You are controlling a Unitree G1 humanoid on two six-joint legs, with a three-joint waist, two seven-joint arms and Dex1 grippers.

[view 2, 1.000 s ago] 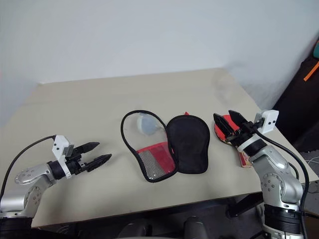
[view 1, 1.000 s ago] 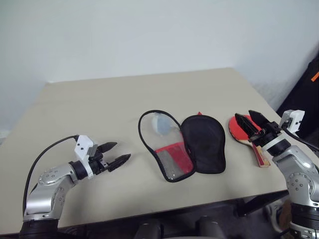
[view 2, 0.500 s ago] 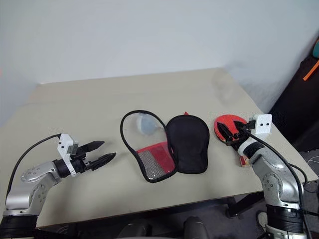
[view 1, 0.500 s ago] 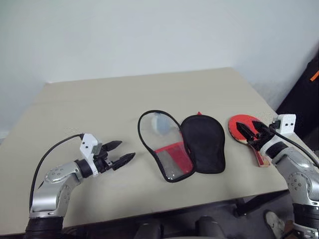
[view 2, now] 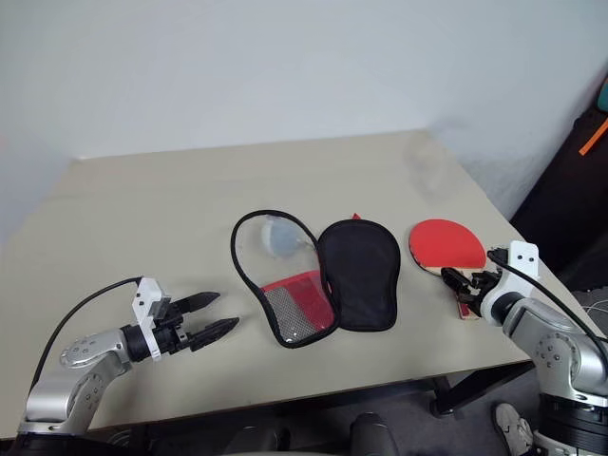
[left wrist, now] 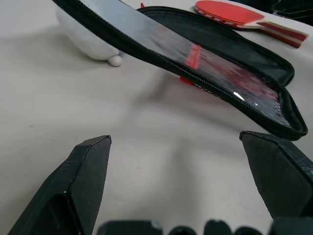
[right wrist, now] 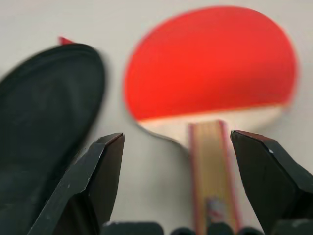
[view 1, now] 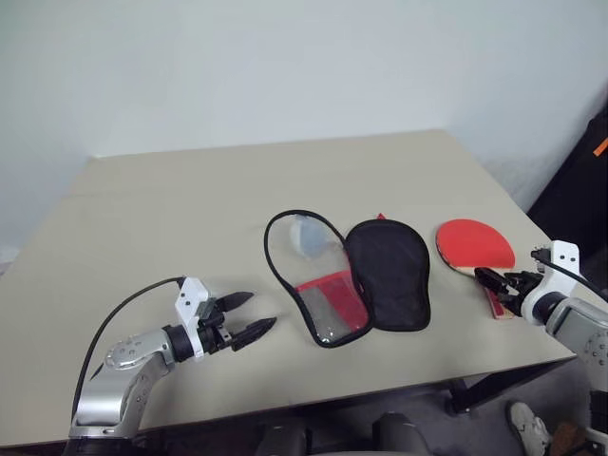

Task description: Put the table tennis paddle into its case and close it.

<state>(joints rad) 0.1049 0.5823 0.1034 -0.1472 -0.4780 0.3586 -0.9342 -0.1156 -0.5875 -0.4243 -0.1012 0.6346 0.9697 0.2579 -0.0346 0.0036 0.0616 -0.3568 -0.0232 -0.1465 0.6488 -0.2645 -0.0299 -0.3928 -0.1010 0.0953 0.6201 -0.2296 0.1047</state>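
Observation:
I need to lower my right gripper before it closes on the striped handle. My fingers stop above the handle, so they would miss if I closed now.
The table tennis paddle lies flat, red face up, on the right of the table, its striped wooden handle pointing to the near edge. My right gripper is open low over the handle's end, one finger on each side. The case lies unzipped and spread at mid-table: the black-lined half is on the right, the clear window half with a red mesh patch on the left. My left gripper is open and empty, just left of the case, pointing at the raised window edge.
A pale grey-blue ball sits under the clear window half. The table's near edge runs close under both grippers, and its right edge is just past the paddle. A dark bag stands beyond that edge.
My right gripper dropped from above the paddle's face, back and right to the handle end, tipping downward. My left gripper moved right, closer to the case. Paddle and case stayed put.

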